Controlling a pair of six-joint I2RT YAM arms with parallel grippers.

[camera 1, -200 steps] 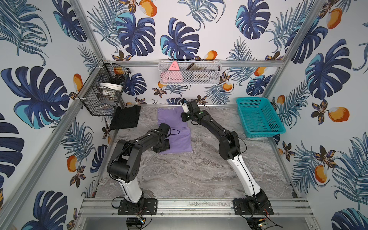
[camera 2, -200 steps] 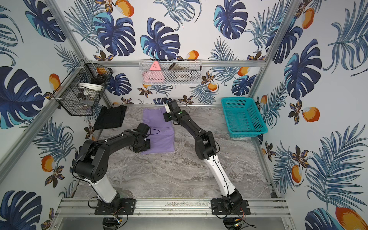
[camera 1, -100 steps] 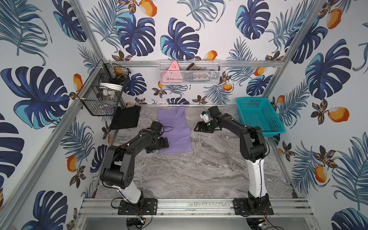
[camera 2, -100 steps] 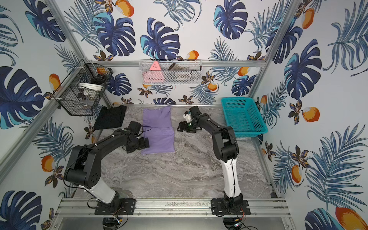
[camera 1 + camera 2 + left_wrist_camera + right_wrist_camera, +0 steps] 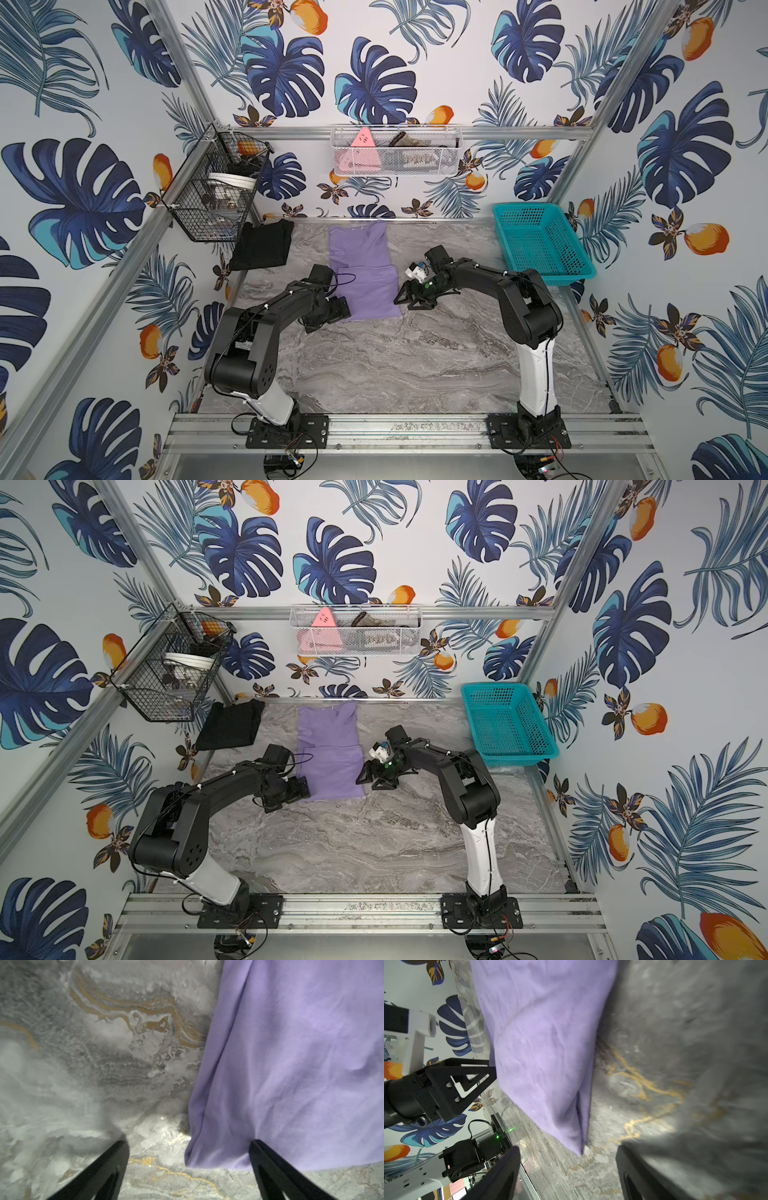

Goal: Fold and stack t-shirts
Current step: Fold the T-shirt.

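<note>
My right gripper should next grab the purple t-shirt by its near corner, opposite the corner of my left gripper, to fold the near edge of the t-shirt over.
A lavender-purple t-shirt (image 5: 360, 270) (image 5: 330, 752) lies flat at the back middle of the marble table, with a folded layer over its near half. The black folded t-shirt (image 5: 262, 246) (image 5: 230, 725) rests at the back left. My left gripper (image 5: 332, 312) (image 5: 293, 792) (image 5: 188, 1142) stands open and empty at the purple shirt's (image 5: 291, 1064) near left corner. My right gripper (image 5: 409, 297) (image 5: 370, 777) (image 5: 568, 1148) is open just off the shirt's (image 5: 546, 1043) near right corner, with nothing between its fingers.
A teal basket (image 5: 540, 245) stands at the back right. On the left wall hangs a black wire basket (image 5: 216, 195). A white mesh shelf (image 5: 395, 151) on the back wall holds a pink triangular item (image 5: 361, 139). A metal rail (image 5: 395, 428) runs along the front.
Both grippers were shut and have opened, letting go of the purple shirt. The right arm swung from the shirt's far end to its near right corner. The left gripper drew back to the left edge.
</note>
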